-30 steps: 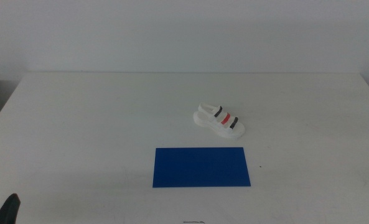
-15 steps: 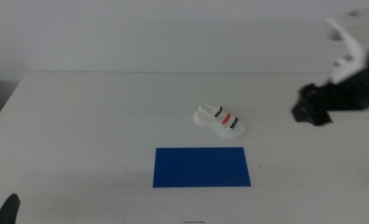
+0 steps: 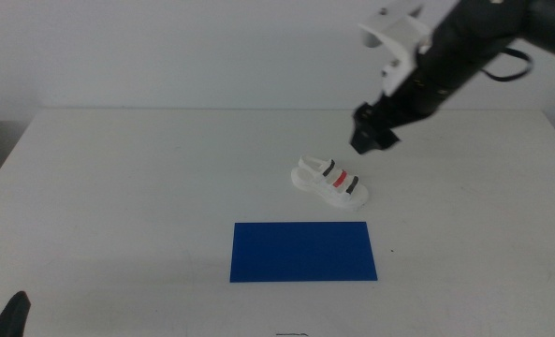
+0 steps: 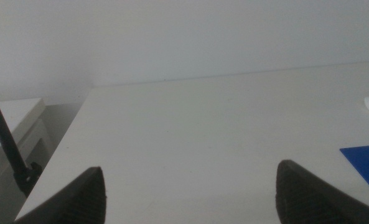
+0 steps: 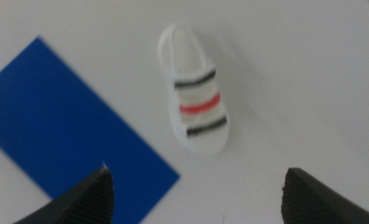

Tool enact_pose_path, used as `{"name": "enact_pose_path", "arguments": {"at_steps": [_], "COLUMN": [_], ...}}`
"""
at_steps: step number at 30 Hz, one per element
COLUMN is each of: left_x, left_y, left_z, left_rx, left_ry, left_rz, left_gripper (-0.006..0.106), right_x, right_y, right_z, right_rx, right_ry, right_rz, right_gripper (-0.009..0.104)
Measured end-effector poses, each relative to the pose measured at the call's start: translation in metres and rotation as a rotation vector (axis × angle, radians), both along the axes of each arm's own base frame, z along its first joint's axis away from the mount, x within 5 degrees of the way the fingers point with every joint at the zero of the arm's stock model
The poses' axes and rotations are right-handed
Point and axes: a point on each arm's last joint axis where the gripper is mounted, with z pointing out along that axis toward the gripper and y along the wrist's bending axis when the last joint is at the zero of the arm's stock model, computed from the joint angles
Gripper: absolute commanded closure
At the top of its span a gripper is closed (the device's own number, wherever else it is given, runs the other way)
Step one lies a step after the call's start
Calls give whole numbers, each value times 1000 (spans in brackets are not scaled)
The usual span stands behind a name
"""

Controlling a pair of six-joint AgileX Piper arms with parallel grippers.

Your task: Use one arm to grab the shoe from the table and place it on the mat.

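My right gripper grabs the shoe by its strapped middle (image 3: 340,179) next, to set the white shoe on the dark blue mat (image 3: 302,251).
The white sandal (image 3: 329,182) with two black straps and a red one lies on the white table (image 3: 146,178), just beyond the dark blue mat (image 3: 302,251). My right gripper (image 3: 372,137) hangs above and to the right of the shoe, clear of it, jaws wide apart and empty. The right wrist view looks down on the shoe (image 5: 194,112) and the mat (image 5: 66,130) between the open jaws. My left gripper (image 3: 7,318) waits at the table's near left corner, open and empty. The left wrist view shows a mat corner (image 4: 366,162).
The table's far edge meets a pale wall (image 3: 211,47). A small dark speck (image 3: 392,250) lies right of the mat. A black pole stands off the table's left side in the left wrist view.
My right arm has come in from the right edge and swung left and forward to a spot above the shoe. The shoe, the mat and the left gripper have not moved.
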Motion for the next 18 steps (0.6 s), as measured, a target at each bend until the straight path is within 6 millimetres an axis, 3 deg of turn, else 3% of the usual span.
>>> {"name": "enact_pose_path", "arguments": {"at_steps": [7, 18], "left_x": [0, 0], "left_y": [0, 0], "left_z": [0, 0], "left_rx": [0, 0], "left_ry": [0, 0], "left_rz": [0, 0], "left_gripper": [7, 7], "right_x": [44, 75], "right_y": [21, 35], "right_z": [-31, -87], "right_rx": [-20, -95], "right_ry": [43, 75], "right_rz": [25, 139], "right_gripper": [22, 22]}}
